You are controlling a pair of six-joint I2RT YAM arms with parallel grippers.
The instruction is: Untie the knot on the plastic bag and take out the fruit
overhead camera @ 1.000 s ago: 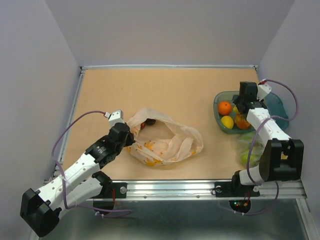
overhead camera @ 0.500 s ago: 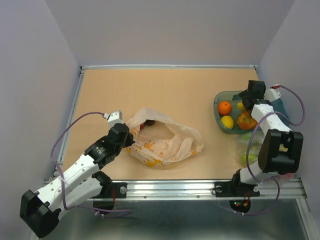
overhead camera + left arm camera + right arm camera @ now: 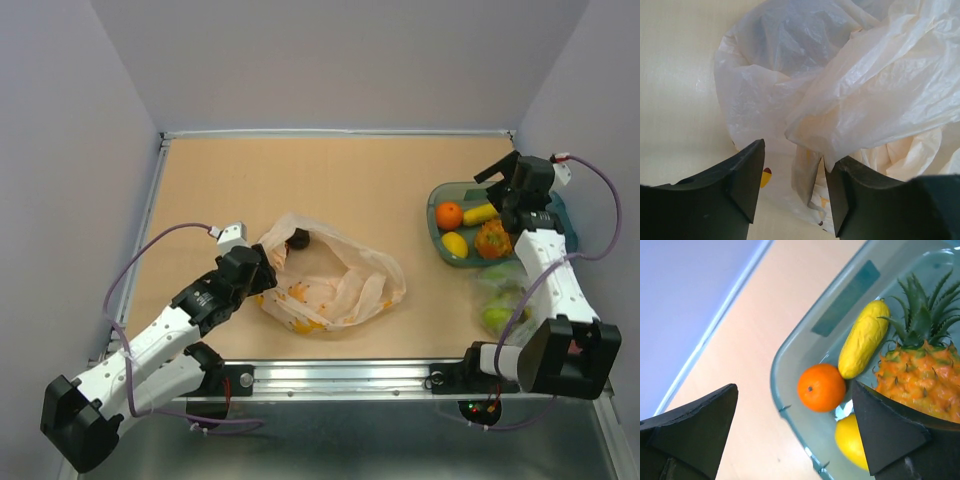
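My left gripper grabs the loose piece of the plastic bag's rim next, to keep the bag's opening open for taking out fruit.
The plastic bag (image 3: 335,285) lies crumpled with its mouth open, and no knot shows. A dark fruit (image 3: 297,238) sits inside its far edge. My left gripper (image 3: 268,264) is at the bag's left rim, open. In the left wrist view a loose strip of the bag (image 3: 840,90) hangs between the fingers (image 3: 742,182), unclamped. My right gripper (image 3: 507,178) is open wide over the tray (image 3: 437,197), holding nothing. In the tray lie an orange (image 3: 821,387), a banana (image 3: 863,339), a lemon (image 3: 850,440) and a pineapple (image 3: 915,375).
A clearer bag (image 3: 500,300) with green fruit lies just in front of the tray, under my right arm. A raised rail (image 3: 340,132) runs along the table's near edge, with walls close on both sides.
My left gripper has opened and let go of the bag's rim. My right gripper has opened wide and risen, leaving the banana in the tray.
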